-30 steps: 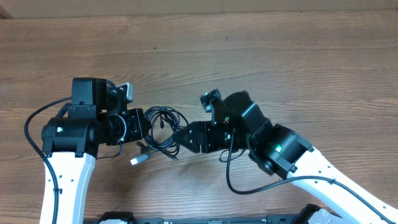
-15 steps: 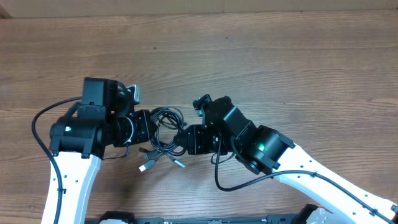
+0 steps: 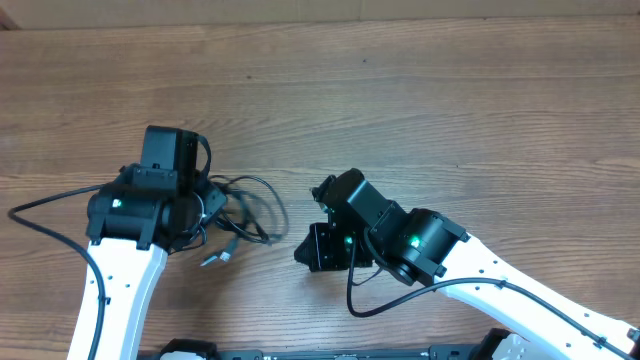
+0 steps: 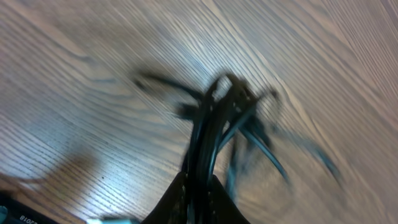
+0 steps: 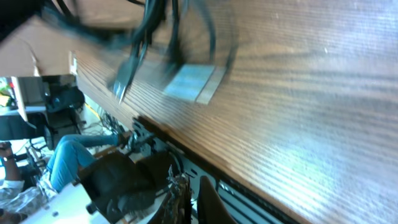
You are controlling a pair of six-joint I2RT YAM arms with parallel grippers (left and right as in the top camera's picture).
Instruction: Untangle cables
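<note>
Loose pieces of cable hang from my left gripper's fingers above the table, so my left gripper needs to keep holding the cables and first lower them about 6 cm and move about 5 cm to the right. Only then should it let go.
The cables [image 3: 250,208] are a tangle of thin black cords left of the table's middle, with a silver-tipped plug [image 3: 214,258] trailing toward the front. My left gripper [image 3: 212,206] is shut on the left side of the bundle. In the left wrist view the cables [image 4: 217,118] run blurred out from between its fingers [image 4: 199,200]. My right gripper [image 3: 314,246] is to the right of the bundle and apart from it. In the right wrist view its fingers [image 5: 194,198] are nearly together with nothing between them, and the cables [image 5: 155,25] and a silver plug [image 5: 191,83] show blurred at the top.
The wooden table [image 3: 450,110] extends behind and to the right. The table's front edge [image 5: 205,158] runs close under my right gripper. A thick black arm wire [image 3: 40,205] loops out to the left of my left arm.
My left gripper has pulled the cable bundle to the left. My right gripper has come off the bundle and moved back toward the front edge.
</note>
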